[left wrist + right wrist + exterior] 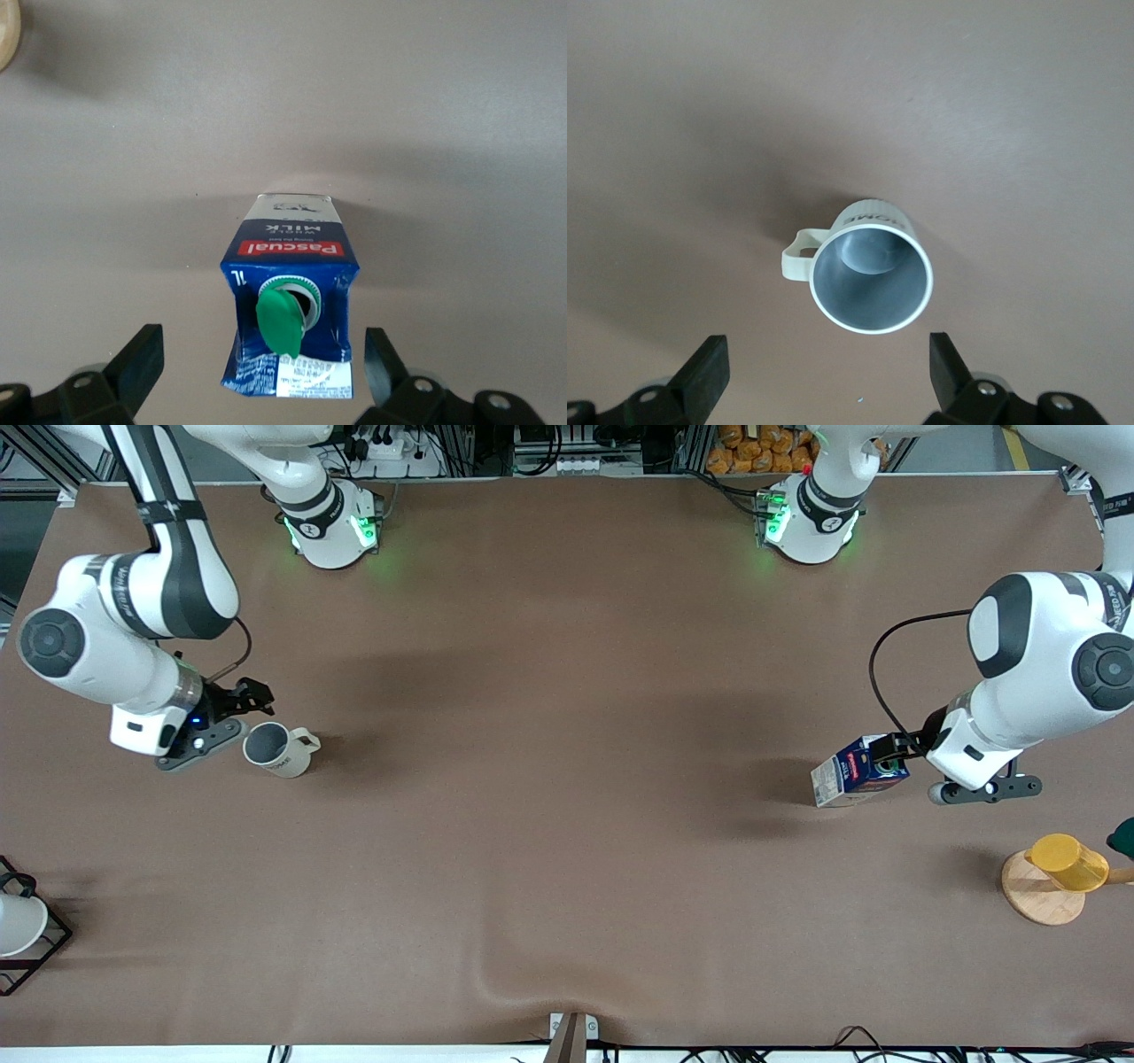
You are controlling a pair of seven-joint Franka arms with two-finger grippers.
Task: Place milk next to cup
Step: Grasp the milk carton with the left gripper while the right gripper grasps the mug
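I should next pick up the cup by its rim (267, 743) with my right gripper. Then it can go beside the milk (846, 775).
The milk (846, 775) is a dark blue carton with a red band and a green cap, standing toward the left arm's end of the table. My left gripper (889, 755) is open just over its top. In the left wrist view the fingers (142, 363) straddle the carton (292, 266) without touching it; the gripper (263, 372) holds nothing. The cup (279, 749), a cream-white mug with grey inside and a handle, stands toward the right arm's end. My right gripper (241, 701) is open beside and above it. In the right wrist view the cup (873, 276) lies ahead of the open, empty gripper (826, 376).
A yellow cup (1067, 862) sits on a round wooden base (1038, 895) near the left arm's end, nearer the front camera than the milk. A white cup in a black wire rack (19, 926) stands at the right arm's end. Bare brown table lies between milk and cup.
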